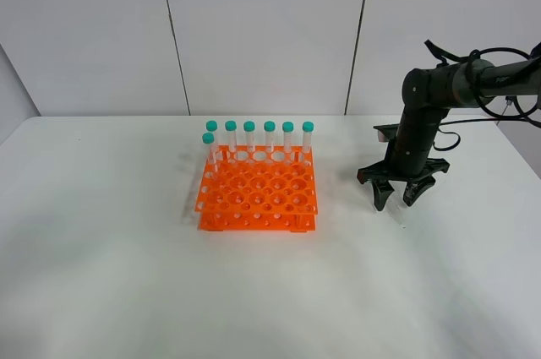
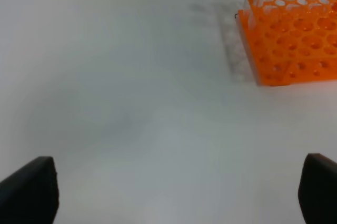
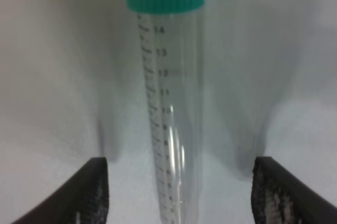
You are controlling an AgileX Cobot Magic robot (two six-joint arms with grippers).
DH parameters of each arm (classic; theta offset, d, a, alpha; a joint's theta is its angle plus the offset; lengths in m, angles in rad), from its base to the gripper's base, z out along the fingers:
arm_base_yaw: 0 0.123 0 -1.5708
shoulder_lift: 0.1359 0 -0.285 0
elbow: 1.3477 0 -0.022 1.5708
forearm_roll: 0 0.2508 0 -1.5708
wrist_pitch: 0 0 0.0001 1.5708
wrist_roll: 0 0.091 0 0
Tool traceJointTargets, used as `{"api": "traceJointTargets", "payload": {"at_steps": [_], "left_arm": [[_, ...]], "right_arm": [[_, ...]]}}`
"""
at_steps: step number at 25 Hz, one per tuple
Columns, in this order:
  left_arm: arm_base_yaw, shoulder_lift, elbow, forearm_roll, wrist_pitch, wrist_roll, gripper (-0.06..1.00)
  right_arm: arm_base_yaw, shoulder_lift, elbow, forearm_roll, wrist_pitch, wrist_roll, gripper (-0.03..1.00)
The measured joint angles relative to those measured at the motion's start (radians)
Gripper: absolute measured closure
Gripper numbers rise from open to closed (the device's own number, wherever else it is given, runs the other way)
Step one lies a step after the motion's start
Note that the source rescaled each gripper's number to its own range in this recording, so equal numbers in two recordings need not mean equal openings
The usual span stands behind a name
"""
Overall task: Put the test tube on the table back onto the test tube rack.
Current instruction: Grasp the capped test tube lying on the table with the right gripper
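I should return the test tube to the rack, so my right gripper should pick up the test tube by its clear graduated body (image 3: 174,118).
The test tube (image 3: 168,103), clear with a teal-green cap, lies flat on the white table (image 1: 101,274). My right gripper (image 3: 181,195) is low over it and open, one finger on each side with a gap to the tube. In the exterior view the right gripper (image 1: 396,196) stands right of the orange test tube rack (image 1: 258,198), and only the tube's clear end (image 1: 398,213) shows faintly below it. My left gripper (image 2: 179,192) is open over bare table, with the rack (image 2: 295,39) some way off. The left arm is out of the exterior view.
Several capped tubes (image 1: 259,135) stand upright in the rack's back row, one more at its back left corner (image 1: 209,146). The rack's other holes are empty. A grey panelled wall (image 1: 262,29) rises behind the table. The right arm's cables (image 1: 507,106) hang at the far right.
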Motion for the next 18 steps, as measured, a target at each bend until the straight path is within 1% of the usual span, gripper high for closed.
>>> {"api": "traceJointTargets", "payload": {"at_steps": [3,5,8,11,13,15,18], "left_arm": [[0.0,0.0,0.0,0.0,0.0,0.0,-0.06],[0.0,0.0,0.0,0.0,0.0,0.0,-0.06],[0.0,0.0,0.0,0.0,0.0,0.0,-0.06],[0.0,0.0,0.0,0.0,0.0,0.0,-0.06],[0.0,0.0,0.0,0.0,0.0,0.0,-0.06],[0.0,0.0,0.0,0.0,0.0,0.0,-0.06],[0.0,0.0,0.0,0.0,0.0,0.0,-0.06]], "right_arm": [[0.0,0.0,0.0,0.0,0.009,0.0,0.3],[0.0,0.0,0.0,0.0,0.013,0.0,0.34],[0.0,0.0,0.0,0.0,0.017,0.0,0.43],[0.0,0.0,0.0,0.0,0.017,0.0,0.57],[0.0,0.0,0.0,-0.001,0.017,0.0,0.65],[0.0,0.0,0.0,-0.001,0.017,0.0,0.68],[0.0,0.0,0.0,-0.001,0.017,0.0,0.69]]}}
